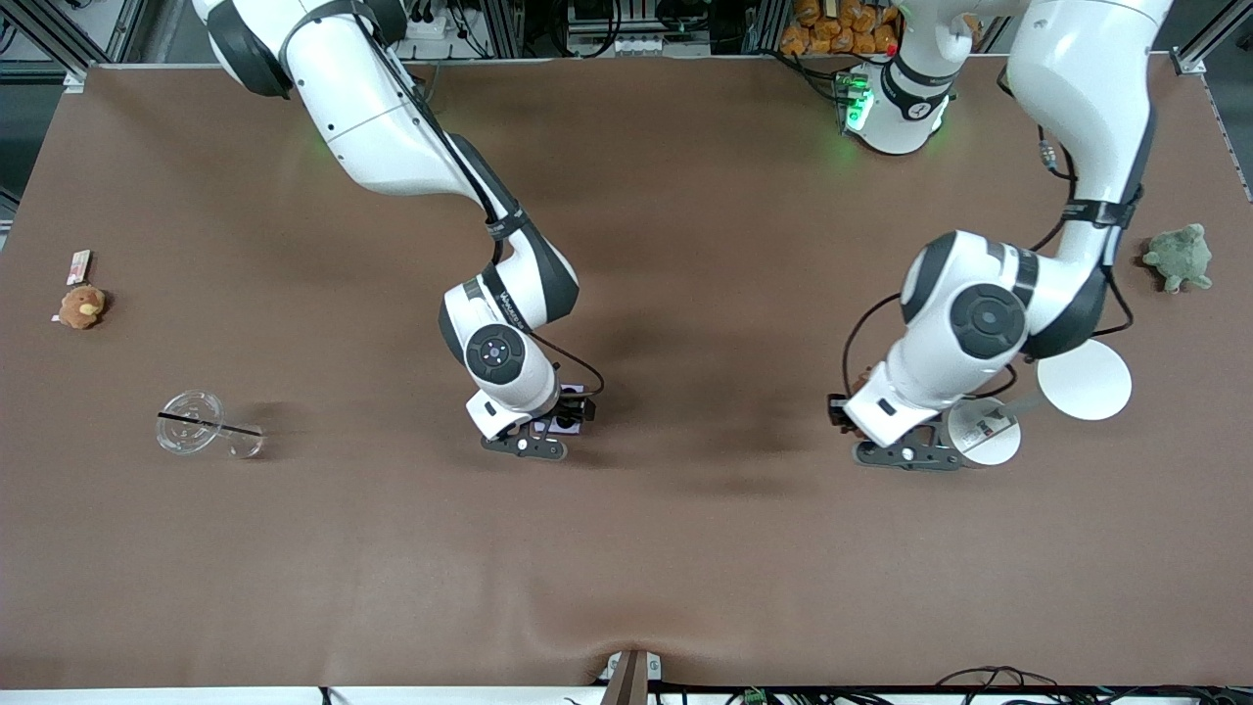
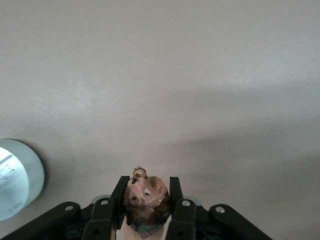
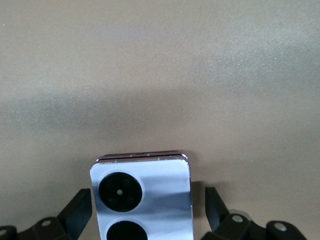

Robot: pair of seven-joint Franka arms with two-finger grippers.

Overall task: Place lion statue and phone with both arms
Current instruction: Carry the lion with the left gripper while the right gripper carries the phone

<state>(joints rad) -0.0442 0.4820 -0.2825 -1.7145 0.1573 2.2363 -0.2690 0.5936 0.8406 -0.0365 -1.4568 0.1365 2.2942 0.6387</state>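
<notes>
My left gripper needs to bring the lion statue (image 2: pixel 146 202) toward the white lamp's side (image 2: pixel 31 175) before it lets go, because the statue hangs short of the lamp's side.
The lion statue (image 2: pixel 146 202), a small reddish-brown figurine, sits between the fingers of my left gripper (image 2: pixel 147 184), which is shut on it raised over the brown table. In the front view only a brown bit of the lion (image 1: pixel 862 378) shows at the left gripper (image 1: pixel 850 399). The lavender phone (image 3: pixel 150 190) with two black camera circles lies flat on the table. My right gripper (image 3: pixel 147 196) is open around it, with a gap on each side. In the front view the right gripper (image 1: pixel 573 411) is down over the phone (image 1: pixel 565 425) near the table's middle.
A white lamp's round base (image 1: pixel 984 431) lies right beside the left gripper and also shows in the left wrist view (image 2: pixel 15 185). A white lamp (image 1: pixel 1084 380) and a green plush turtle (image 1: pixel 1180 257) lie toward the left arm's end. A clear lidded cup (image 1: pixel 201 423) and a tan plush (image 1: pixel 81 306) lie toward the right arm's end.
</notes>
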